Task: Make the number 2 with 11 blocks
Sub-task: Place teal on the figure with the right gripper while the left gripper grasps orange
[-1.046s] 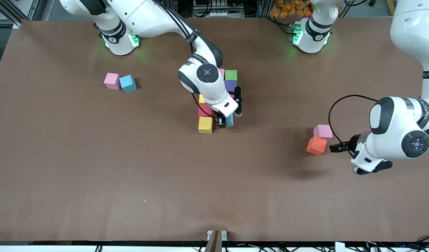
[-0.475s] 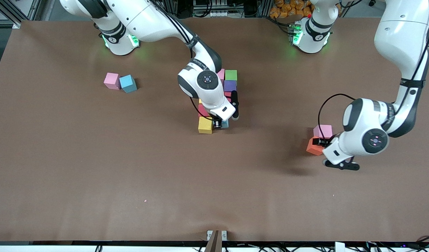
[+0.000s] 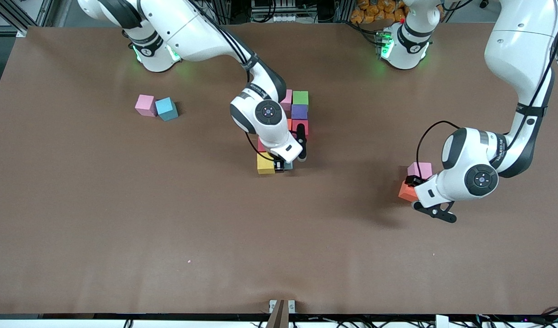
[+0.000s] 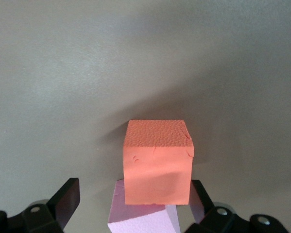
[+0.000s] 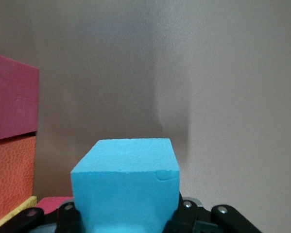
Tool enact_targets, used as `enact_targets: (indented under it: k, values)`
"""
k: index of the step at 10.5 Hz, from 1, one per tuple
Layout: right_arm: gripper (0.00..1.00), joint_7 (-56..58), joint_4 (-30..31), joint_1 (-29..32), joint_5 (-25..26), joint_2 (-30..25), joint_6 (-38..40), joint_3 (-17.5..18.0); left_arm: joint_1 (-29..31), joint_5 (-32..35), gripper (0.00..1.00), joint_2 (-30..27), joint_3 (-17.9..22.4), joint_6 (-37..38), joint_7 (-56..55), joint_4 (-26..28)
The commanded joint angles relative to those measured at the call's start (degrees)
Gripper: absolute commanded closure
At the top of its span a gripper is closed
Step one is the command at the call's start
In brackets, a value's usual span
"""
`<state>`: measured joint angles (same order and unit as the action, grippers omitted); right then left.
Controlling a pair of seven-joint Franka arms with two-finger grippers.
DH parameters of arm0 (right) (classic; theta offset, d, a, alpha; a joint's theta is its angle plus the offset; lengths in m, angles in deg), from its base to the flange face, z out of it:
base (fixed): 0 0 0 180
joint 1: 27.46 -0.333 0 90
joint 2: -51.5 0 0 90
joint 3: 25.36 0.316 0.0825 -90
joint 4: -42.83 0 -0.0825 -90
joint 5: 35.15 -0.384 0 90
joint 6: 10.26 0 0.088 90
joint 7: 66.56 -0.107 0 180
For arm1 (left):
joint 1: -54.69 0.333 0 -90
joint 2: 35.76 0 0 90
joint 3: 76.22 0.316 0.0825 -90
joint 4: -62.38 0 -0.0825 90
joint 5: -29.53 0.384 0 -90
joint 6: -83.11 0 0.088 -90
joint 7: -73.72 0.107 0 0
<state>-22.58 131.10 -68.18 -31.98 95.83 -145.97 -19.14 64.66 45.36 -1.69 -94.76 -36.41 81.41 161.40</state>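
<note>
My left gripper needs to go lower before it closes. Its fingers are above the orange block's top (image 3: pixel 406 192), and the pink block shows between them, so they would miss if they closed now.
The blocks of the number 2 cluster at mid-table: green (image 3: pixel 300 97), purple (image 3: pixel 299 111), pink (image 3: pixel 287 99), red (image 3: pixel 301 127) and yellow (image 3: pixel 265 164), with others hidden under the right arm. My right gripper (image 3: pixel 281 165) is low beside the yellow block, shut on a light blue block (image 5: pixel 126 187). My left gripper (image 3: pixel 412 182) is open over an orange block (image 4: pixel 157 162) and a pink block (image 4: pixel 143 218) that touch each other. One finger (image 4: pixel 65 201) stands to each side of the pair.
A spare pink block (image 3: pixel 145 105) and a light blue block (image 3: pixel 166 108) sit together toward the right arm's end of the table. The right wrist view shows a red block (image 5: pixel 11 97) and an orange block (image 5: pixel 9 174) beside the held block.
The right gripper has come down and toward the yellow block with the light blue block. The left gripper has swung in over the orange and pink blocks, still open.
</note>
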Motion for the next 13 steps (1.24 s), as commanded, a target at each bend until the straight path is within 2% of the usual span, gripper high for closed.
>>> enact_targets:
  k: [1, 3, 5, 9, 10, 11, 12, 13]
  values:
    - [0.41, 0.57, -1.70, 0.30, 0.44, 1.29, 0.10, 0.46, -0.12, 1.13, 0.00, 0.64, -0.71, -1.67, 1.28, 0.47]
    - [0.40, 0.49, -1.61, 0.12, 0.35, 1.37, 0.01, 0.46, -0.12, 1.05, 0.00, 1.61, -0.71, -2.47, 1.28, 0.29]
    - [0.32, -0.22, -1.70, -0.05, 0.00, 1.64, -0.17, 0.46, 0.22, 1.05, 0.00, 2.31, -0.71, -3.00, 1.28, 0.38]
    - [0.32, -0.13, -1.70, -0.14, 0.00, 2.16, -1.49, 0.38, 0.49, 1.05, 0.00, 3.45, -0.63, -3.26, 1.28, 0.11]
    - [0.29, -0.22, -1.70, -0.14, 0.00, 2.16, -1.49, 0.46, 0.58, 1.05, 0.00, 3.46, -0.63, -3.26, 1.28, 0.11]
    - [0.20, -0.48, -1.70, -0.14, 0.00, 2.16, -1.49, 0.46, 0.58, 0.96, 0.14, 3.46, -0.63, -3.26, 1.19, 0.11]
    - [0.00, -0.74, -1.70, -0.14, 0.00, 2.08, -1.49, 0.46, 0.49, 0.96, 0.33, 3.46, -0.63, -3.26, 0.49, 0.11]
    - [0.00, -0.74, -1.70, -0.32, 0.00, 1.64, -1.49, 0.46, 0.40, 0.87, 0.50, 3.46, -0.63, -3.26, 0.23, 0.11]
